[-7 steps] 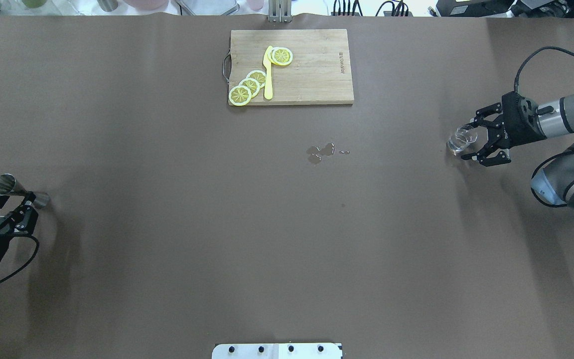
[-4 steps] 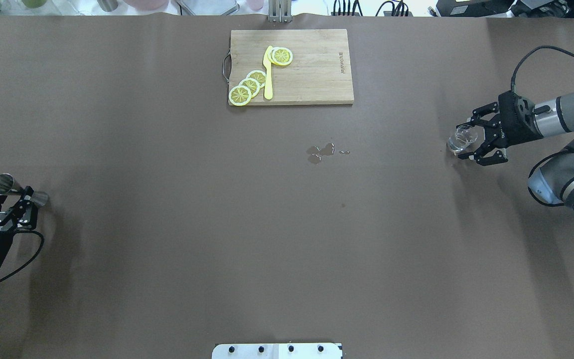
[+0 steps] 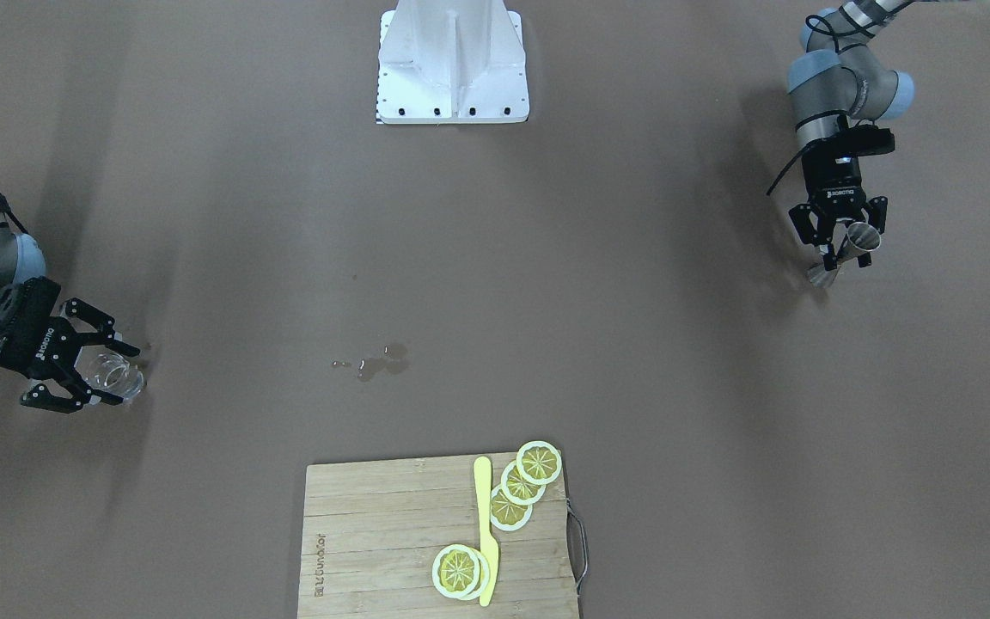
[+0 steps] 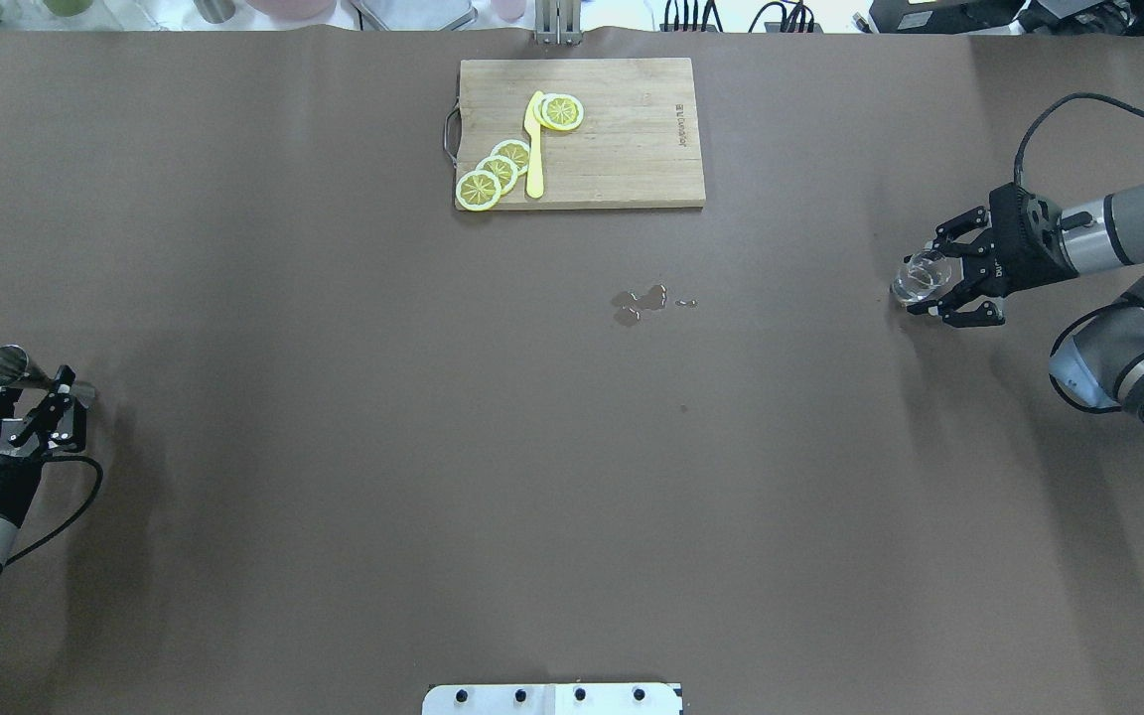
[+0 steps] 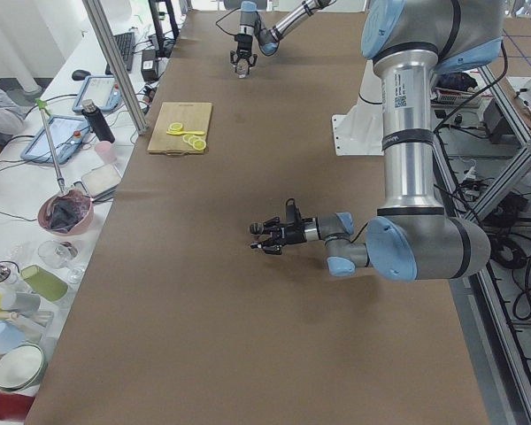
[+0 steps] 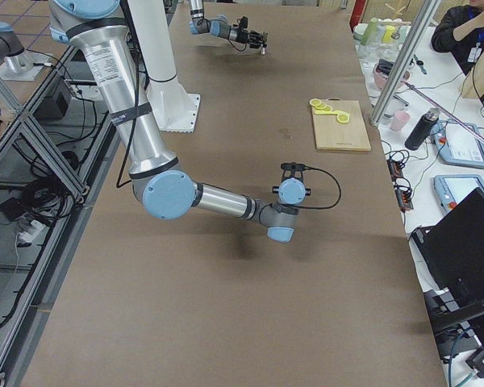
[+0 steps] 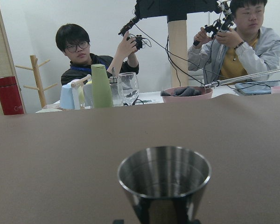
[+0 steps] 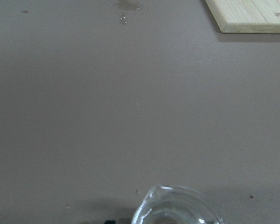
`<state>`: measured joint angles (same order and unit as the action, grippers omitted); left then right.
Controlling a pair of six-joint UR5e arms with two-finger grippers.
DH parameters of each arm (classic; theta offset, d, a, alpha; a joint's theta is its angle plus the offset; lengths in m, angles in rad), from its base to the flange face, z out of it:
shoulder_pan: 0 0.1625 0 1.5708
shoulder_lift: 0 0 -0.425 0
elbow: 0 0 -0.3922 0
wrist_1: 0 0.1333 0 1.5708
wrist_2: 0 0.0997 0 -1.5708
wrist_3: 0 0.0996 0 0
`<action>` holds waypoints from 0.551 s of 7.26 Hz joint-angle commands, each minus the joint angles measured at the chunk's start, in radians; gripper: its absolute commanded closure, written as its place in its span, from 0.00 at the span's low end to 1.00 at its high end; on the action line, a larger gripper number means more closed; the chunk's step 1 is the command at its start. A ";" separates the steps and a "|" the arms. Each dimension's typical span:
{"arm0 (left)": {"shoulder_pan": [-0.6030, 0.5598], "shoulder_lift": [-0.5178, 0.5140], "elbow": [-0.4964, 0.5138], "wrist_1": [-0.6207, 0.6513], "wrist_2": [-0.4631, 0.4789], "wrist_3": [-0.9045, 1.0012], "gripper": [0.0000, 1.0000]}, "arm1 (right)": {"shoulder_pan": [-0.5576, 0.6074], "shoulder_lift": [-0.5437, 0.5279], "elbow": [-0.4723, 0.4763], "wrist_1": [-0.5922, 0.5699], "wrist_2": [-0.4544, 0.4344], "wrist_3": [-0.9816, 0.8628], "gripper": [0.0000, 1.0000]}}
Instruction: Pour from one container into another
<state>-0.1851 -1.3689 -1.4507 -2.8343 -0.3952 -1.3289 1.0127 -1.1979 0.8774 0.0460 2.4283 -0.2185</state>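
Observation:
My right gripper needs to grab the small clear glass by its body (image 8: 176,213) next, so that the glass's pouring edge (image 8: 161,189) stays free to pour.
A steel jigger (image 4: 11,367) stands near the table's left edge, and the left wrist view shows its cup (image 7: 164,179) close up and upright. My left gripper (image 4: 36,389) is open and level with the table, its fingers on either side of the jigger's waist (image 3: 843,254). At the right side stands a small clear glass (image 4: 920,276) with a pouring lip (image 8: 177,207). My right gripper (image 4: 928,274) is open too, a finger on each side of the glass (image 3: 114,378) without pressing it.
A wooden cutting board (image 4: 632,149) with lemon slices (image 4: 498,171) and a yellow knife (image 4: 534,149) lies at the far centre. A small puddle (image 4: 640,301) sits mid-table. Cups and bottles line the far edge (image 7: 102,88), where operators sit.
The left wrist has swung a little, keeping its fingers around the jigger. The right gripper has shifted slightly to the left, staying around the glass. Both containers stay put.

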 commanded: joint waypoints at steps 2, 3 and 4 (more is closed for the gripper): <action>0.001 -0.006 0.007 0.003 0.003 -0.015 0.59 | 0.015 -0.003 0.000 0.000 0.008 0.001 0.62; 0.003 -0.006 0.009 0.007 0.003 -0.032 0.71 | 0.027 -0.003 0.003 0.000 0.012 0.001 0.69; 0.003 -0.006 0.009 0.048 0.004 -0.073 0.84 | 0.047 -0.006 0.008 0.000 0.035 0.002 0.77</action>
<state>-0.1831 -1.3744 -1.4431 -2.8188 -0.3923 -1.3649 1.0391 -1.2018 0.8804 0.0460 2.4436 -0.2175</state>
